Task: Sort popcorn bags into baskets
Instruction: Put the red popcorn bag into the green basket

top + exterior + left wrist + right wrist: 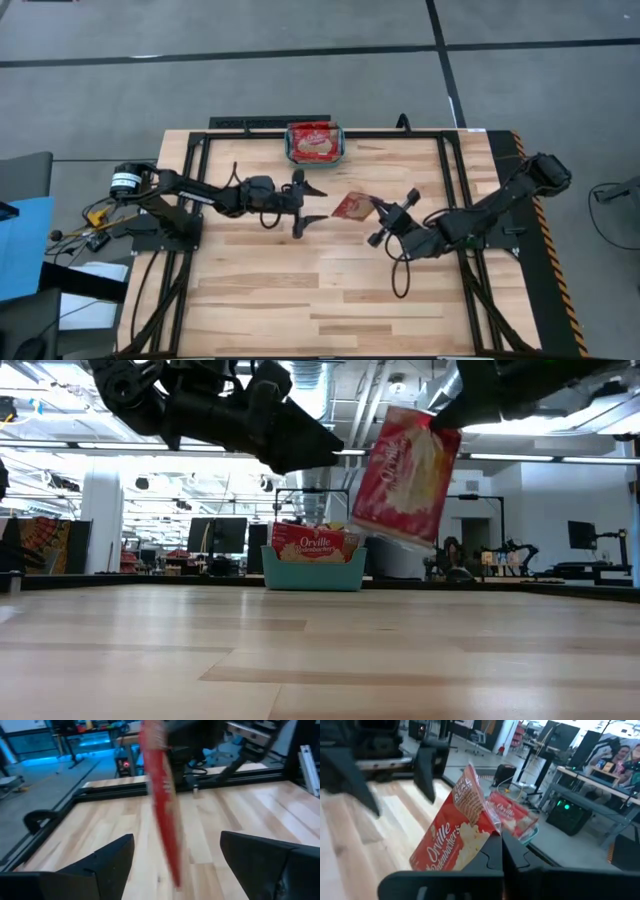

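The left gripper grips the popcorn bag by its loose end opposite the pinched corner (341, 209) next, to sort it into the teal basket (338, 150).
One red popcorn bag (351, 206) with a cream label hangs in my right gripper (377, 208), lifted clear above the table's middle; it also shows in the low view (405, 475). My left gripper (318, 204) is open, level and pointing at the bag from the table's left, a short gap away. In its wrist view the bag (162, 805) shows edge-on ahead of the spread fingers (107, 865). The teal basket (338, 150) stands at the far edge's middle, with red popcorn bags (313, 141) lying in it. My right gripper is shut on the bag's corner (491, 831) nearest the table's right, pinched between the two fingers. They come at it roughly level from the right. The bag is lifted clear and hangs tilted, its free end (395, 530) lowest.
A black metal frame (250, 133) runs along the table's far edge and down both sides. Bare wood (300, 300) spreads over the near half. Beyond the table, the low view shows a workshop with desks and monitors.
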### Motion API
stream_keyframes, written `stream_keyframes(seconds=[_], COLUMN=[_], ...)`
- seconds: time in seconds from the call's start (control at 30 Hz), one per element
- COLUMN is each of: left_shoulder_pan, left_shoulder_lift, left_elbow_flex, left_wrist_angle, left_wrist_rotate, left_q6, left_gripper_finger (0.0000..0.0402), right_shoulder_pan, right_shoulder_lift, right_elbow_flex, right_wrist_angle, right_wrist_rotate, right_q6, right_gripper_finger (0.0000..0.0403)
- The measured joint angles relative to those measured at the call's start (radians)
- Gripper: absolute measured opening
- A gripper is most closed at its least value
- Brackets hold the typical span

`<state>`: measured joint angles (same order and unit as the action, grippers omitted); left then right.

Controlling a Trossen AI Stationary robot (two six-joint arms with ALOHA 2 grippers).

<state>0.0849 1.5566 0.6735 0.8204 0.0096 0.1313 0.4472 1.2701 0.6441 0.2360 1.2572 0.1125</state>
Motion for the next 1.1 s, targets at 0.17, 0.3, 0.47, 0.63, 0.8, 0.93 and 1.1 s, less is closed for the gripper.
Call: stream_keyframes(seconds=[0.17, 0.3, 0.47, 0.63, 0.8, 0.93, 1.1], left_shoulder_pan=[-0.006, 0.011, 0.019, 0.020, 0.019, 0.019, 0.019], left_shoulder_lift=[0.000, 0.000, 0.000, 0.000, 0.074, 0.163, 0.219], left_elbow_flex=[0.000, 0.000, 0.000, 0.000, 0.003, 0.045, 0.095], left_wrist_angle=[-0.011, -0.018, 0.001, 0.021, 0.129, 0.136, 0.133], left_wrist_rotate=[-0.111, -0.138, -0.080, -0.026, -0.014, -0.015, -0.021], left_q6=[-0.004, -0.020, -0.033, -0.023, -0.054, -0.065, -0.050], left_gripper_finger=[0.0292, 0.0293, 0.0274, 0.0207, 0.0145, 0.0124, 0.0083], right_shoulder_pan=[-0.019, -0.019, -0.021, -0.049, -0.088, -0.108, -0.106], right_shoulder_lift=[0.000, -0.001, -0.001, -0.001, -0.002, -0.002, -0.002], right_elbow_flex=[0.000, 0.001, 0.001, 0.002, 0.002, 0.002, 0.002], right_wrist_angle=[0.109, 0.188, 0.280, 0.331, 0.361, 0.373, 0.375], right_wrist_rotate=[-0.001, -0.007, -0.028, -0.030, -0.083, -0.120, -0.139], right_q6=[-0.090, -0.165, -0.224, -0.212, -0.210, -0.210, -0.224], right_gripper_finger=[0.0003, 0.0004, 0.0003, 0.0005, 0.0003, 0.0006, 0.0005])
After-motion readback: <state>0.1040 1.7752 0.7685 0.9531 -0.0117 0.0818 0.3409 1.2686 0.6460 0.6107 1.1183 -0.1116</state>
